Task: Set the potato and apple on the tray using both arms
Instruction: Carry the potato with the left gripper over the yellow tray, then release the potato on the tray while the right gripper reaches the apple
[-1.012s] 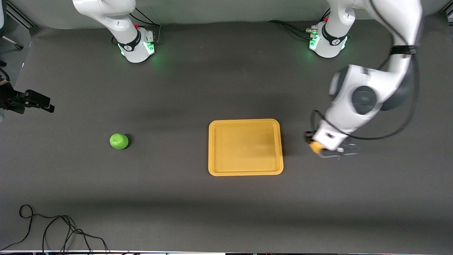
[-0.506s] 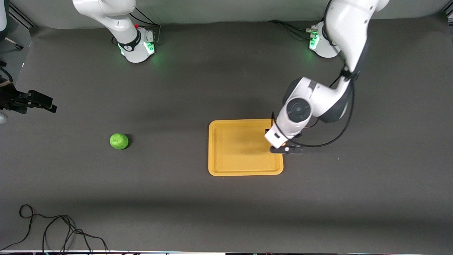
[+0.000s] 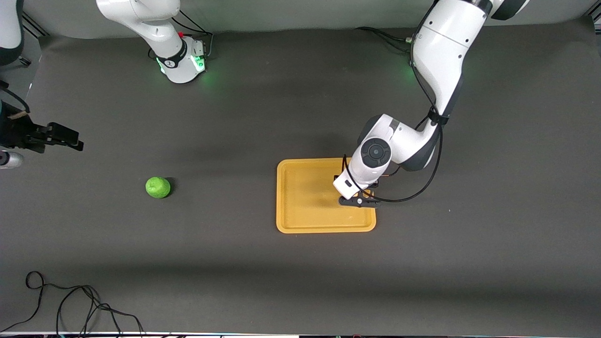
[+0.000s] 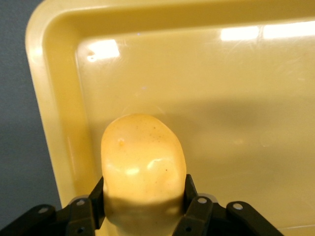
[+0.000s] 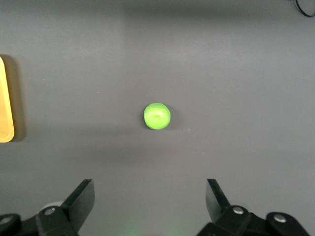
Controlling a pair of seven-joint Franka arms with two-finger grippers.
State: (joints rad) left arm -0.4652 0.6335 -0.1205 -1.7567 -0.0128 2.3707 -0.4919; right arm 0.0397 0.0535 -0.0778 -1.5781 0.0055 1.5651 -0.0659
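Note:
The left gripper needs to open now: in the left wrist view the potato [image 4: 142, 162] is hanging over the bottom of the tray, inside the tray's rim, so the potato would land on the tray.
My left gripper [image 3: 359, 196] is shut on the potato [image 4: 142, 160], a lumpy yellow-orange piece, and holds it just over the tray [image 3: 300, 211], near the tray's edge toward the left arm's end. The tray's floor and rim fill the left wrist view [image 4: 236, 93]. In the front view the wrist hides the potato. The green apple [image 3: 157, 187] lies on the dark table toward the right arm's end. My right gripper [image 3: 63, 137] is open and empty, up over the table's right-arm end. Its wrist view shows the apple [image 5: 157, 116] ahead of the open fingers [image 5: 83, 196].
A looped black cable [image 3: 70, 300] lies at the near corner at the right arm's end. The arm bases [image 3: 181, 61] stand along the edge farthest from the front camera. The tray's edge shows in the right wrist view [image 5: 5, 103].
My left arm swung from beside the tray to over it, carrying the potato. My right gripper shifted slightly toward the tray. The apple has not moved.

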